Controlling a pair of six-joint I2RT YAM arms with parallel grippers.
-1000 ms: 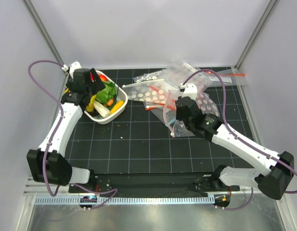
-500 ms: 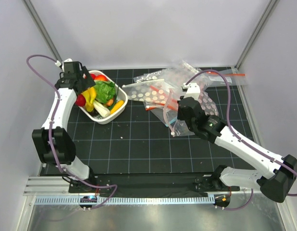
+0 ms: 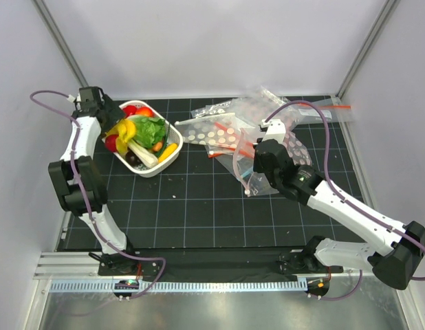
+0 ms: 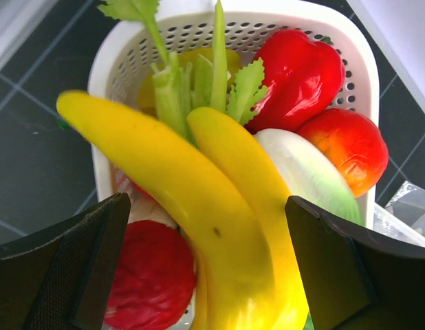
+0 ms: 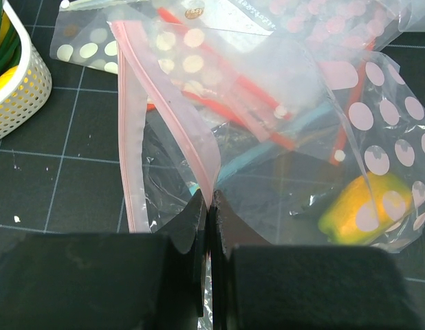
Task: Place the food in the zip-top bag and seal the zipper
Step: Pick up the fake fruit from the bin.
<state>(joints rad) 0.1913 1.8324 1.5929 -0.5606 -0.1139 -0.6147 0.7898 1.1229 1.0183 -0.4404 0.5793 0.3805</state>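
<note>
The banana tips should stay free to go into the zip-top bag's opening, so my left gripper next needs to grab the banana bunch across its middle.
The food lies heaped in a white perforated basket: a yellow banana bunch on top, a red pepper, a round red fruit and celery greens. My left gripper is open, with a finger on either side of the banana bunch and apart from it. My right gripper is shut on the pale mouth edge of the zip-top bag, right at the zipper. The mouth gapes to the left. A yellow-orange fruit sits inside the bag.
The basket stands at the back left of the black gridded mat. Other clear dotted bags with red strips lie heaped behind the held bag and reach the back right corner. Grey walls close in both sides.
My left arm has swung left and down, bringing its open gripper from above the basket to either side of the banana bunch. My right gripper and the bag have barely shifted.
</note>
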